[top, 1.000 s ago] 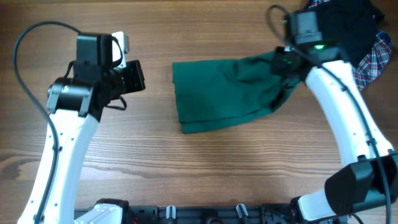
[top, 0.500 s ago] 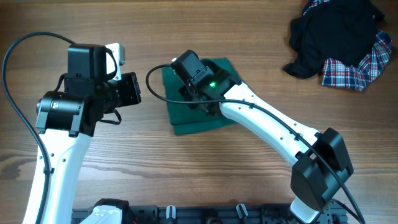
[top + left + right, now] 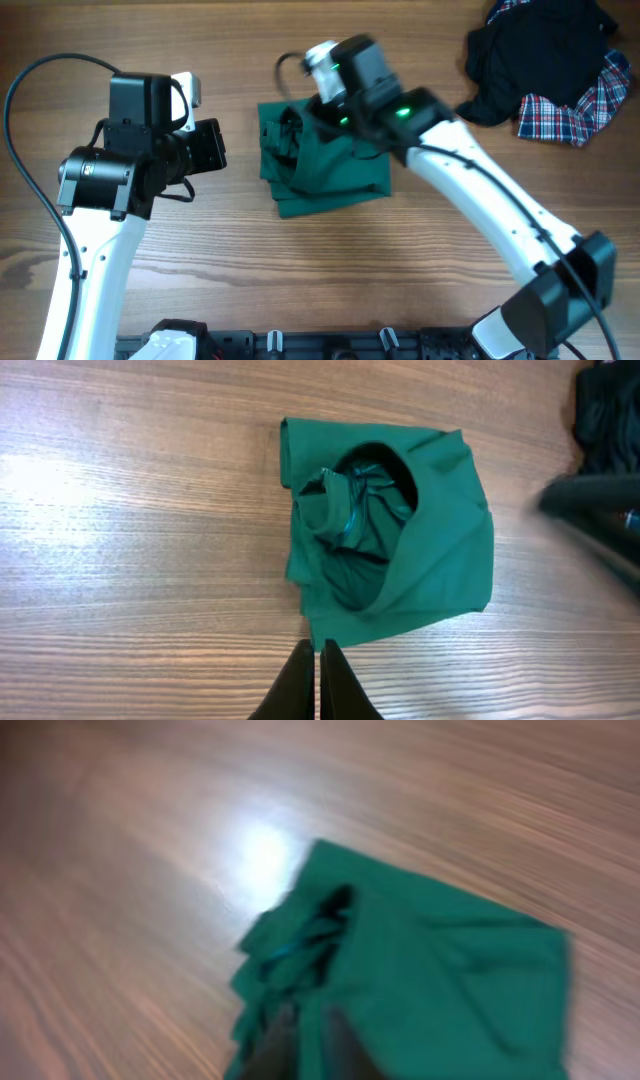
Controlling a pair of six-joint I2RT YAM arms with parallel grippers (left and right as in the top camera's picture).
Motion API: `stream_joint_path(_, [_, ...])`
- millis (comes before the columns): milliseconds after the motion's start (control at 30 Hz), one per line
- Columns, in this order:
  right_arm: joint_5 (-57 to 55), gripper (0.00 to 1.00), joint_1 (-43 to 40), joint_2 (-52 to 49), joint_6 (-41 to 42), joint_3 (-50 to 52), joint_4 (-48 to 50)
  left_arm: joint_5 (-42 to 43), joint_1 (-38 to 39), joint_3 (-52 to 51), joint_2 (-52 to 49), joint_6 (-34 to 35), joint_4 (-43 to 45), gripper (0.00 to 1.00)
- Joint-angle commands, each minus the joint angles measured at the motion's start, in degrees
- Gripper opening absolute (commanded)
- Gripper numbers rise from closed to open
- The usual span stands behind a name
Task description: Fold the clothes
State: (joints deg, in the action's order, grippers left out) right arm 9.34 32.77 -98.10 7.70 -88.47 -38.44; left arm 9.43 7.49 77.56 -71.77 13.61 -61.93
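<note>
The left gripper's fingers are empty and shut beside the dark green garment (image 3: 335,170) (image 3: 438,545), so the left gripper would come up empty if it lifted now.
The dark green garment (image 3: 335,170) lies folded into a rough square in the middle of the table. Its top layer gapes at the upper left over bunched fabric. It also shows in the left wrist view (image 3: 440,550) and, blurred, in the right wrist view (image 3: 450,980). My right gripper (image 3: 318,115) hovers over the garment's upper left part. Its fingers (image 3: 305,1045) are slightly apart and hold nothing. My left gripper (image 3: 210,148) is left of the garment, and its fingers (image 3: 318,660) are shut and empty just short of the garment's near edge.
A black garment (image 3: 540,50) and a red-blue-white plaid one (image 3: 575,110) lie piled at the back right corner. The black one also shows in the left wrist view (image 3: 605,410). The table (image 3: 420,280) is bare wood.
My right gripper carried the garment's right side over to the left, folding it in half, then let go and rose back toward the right. The left arm has barely moved.
</note>
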Motion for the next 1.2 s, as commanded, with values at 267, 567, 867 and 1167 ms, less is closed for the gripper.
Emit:
stream_joint_path(267, [7.5,0.04,3.0,-25.4,20.9,1.1,9.7,-0.3,-0.4,-0.1,0.8,-1.4,-0.7,0.04])
stream_joint_path(567, [16.1,0.04,3.2,-18.9,9.4,-3.8,7.4,-0.3,-0.4,-0.1,0.3,-1.4,-0.7,0.04])
stream_joint_path(867, [-0.8,0.04,-8.8,0.7,8.9,-3.7,-9.7,13.1,-0.4,-16.5,-9.7,-1.0,17.9,1.00])
stream_joint_path(1167, [-7.5,0.04,-11.6,-6.9,10.6,1.9,-7.8,22.1,-4.2,-17.7,-24.9,-1.9,27.7,1.00])
